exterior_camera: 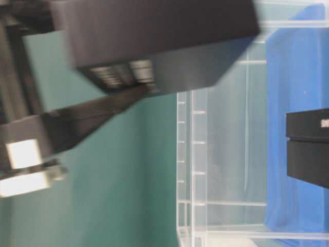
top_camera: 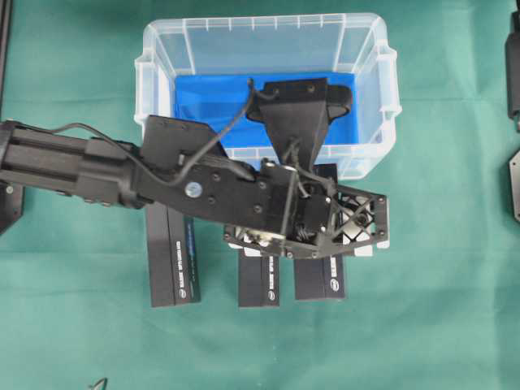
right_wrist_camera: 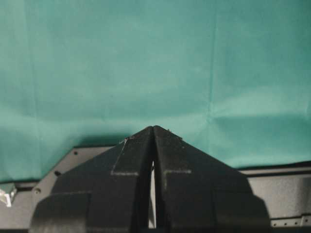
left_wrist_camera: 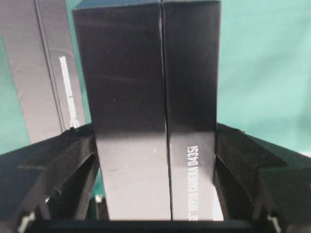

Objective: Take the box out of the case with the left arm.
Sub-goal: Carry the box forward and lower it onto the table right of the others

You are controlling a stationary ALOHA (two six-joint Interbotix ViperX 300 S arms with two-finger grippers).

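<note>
I should keep the held black box in my left gripper until it is lower, because the box is hanging above the green cloth.
The clear case with its blue lining stands at the back of the green cloth. My left gripper, black lattice with white pieces, hangs just in front of the case. In the left wrist view its jaws press both sides of a long black box printed "D435i"; this box reaches toward the table's front edge. In the table-level view another black box shows against the blue lining behind the clear case wall. My right gripper is shut on nothing above the cloth.
Two more black boxes lie side by side on the cloth left of the held one. The left wrist camera mount overhangs the case and hides part of its floor. The right arm stays at the right edge.
</note>
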